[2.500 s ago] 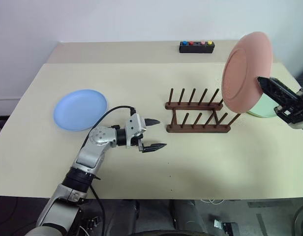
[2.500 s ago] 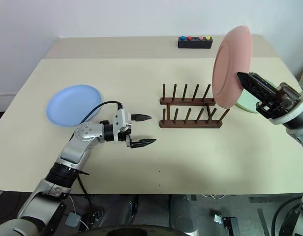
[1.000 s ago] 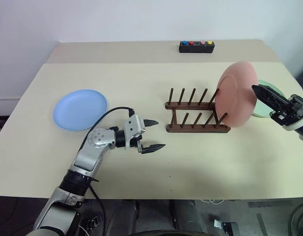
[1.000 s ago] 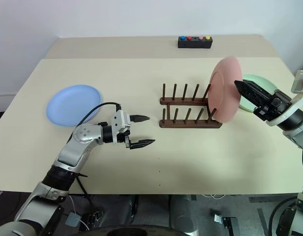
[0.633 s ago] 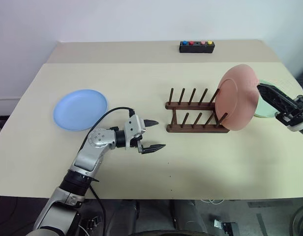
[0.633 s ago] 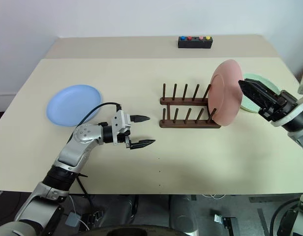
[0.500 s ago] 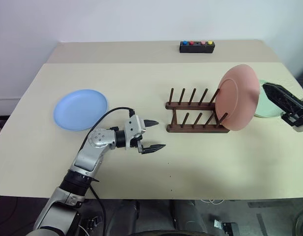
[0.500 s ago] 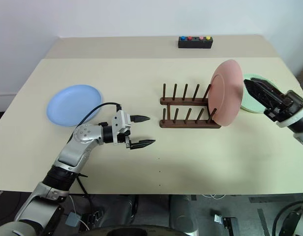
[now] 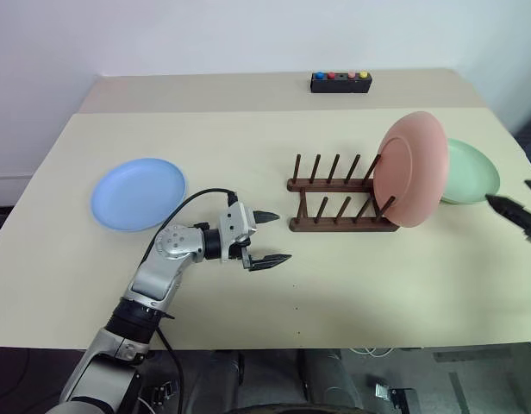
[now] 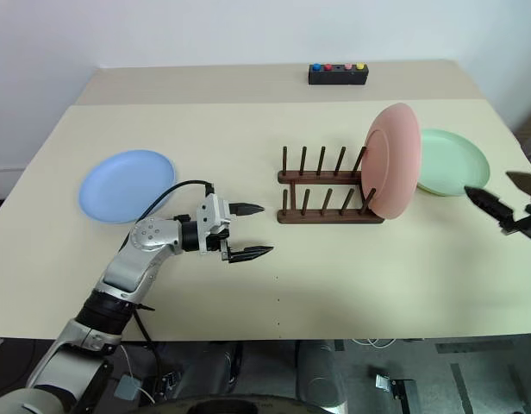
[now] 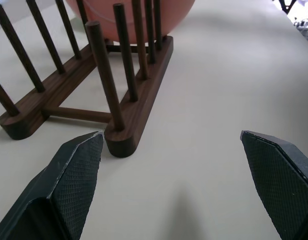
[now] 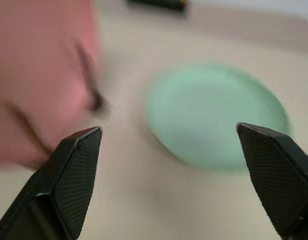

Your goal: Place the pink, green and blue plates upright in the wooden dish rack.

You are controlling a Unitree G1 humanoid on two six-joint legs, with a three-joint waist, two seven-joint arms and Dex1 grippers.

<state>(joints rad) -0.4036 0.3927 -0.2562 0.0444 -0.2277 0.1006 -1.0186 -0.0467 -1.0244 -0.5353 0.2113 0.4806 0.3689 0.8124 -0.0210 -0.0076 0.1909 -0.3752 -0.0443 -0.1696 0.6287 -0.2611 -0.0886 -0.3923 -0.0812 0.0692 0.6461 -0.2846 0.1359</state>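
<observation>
The right gripper picks up the green plate by its thin rim [image 9: 474,201] next, since the green plate's broad side [image 9: 469,172] is too wide for the gripper's fingers.
The pink plate [image 9: 409,168] stands upright at the right end of the wooden dish rack [image 9: 334,226], leaning between its pegs. Just right of it, the green plate [image 9: 468,172] lies flat on the table. At the left of the table the blue plate [image 9: 138,193] also lies flat. My right gripper [image 10: 488,185] hangs open and empty at the right edge, in front of the green plate and clear of the pink one. My left gripper [image 9: 281,236] is open and empty, low over the table just left of the rack, pointing at it.
A small black box with coloured buttons [image 9: 340,81] sits at the back of the table behind the rack. The rack's other peg slots [image 11: 119,75] hold nothing. Bare tabletop [image 9: 377,293] stretches in front of the rack.
My right gripper opened, let go of the pink plate and drew back to the right and down. The plate stays upright in the rack. The left arm has not moved.
</observation>
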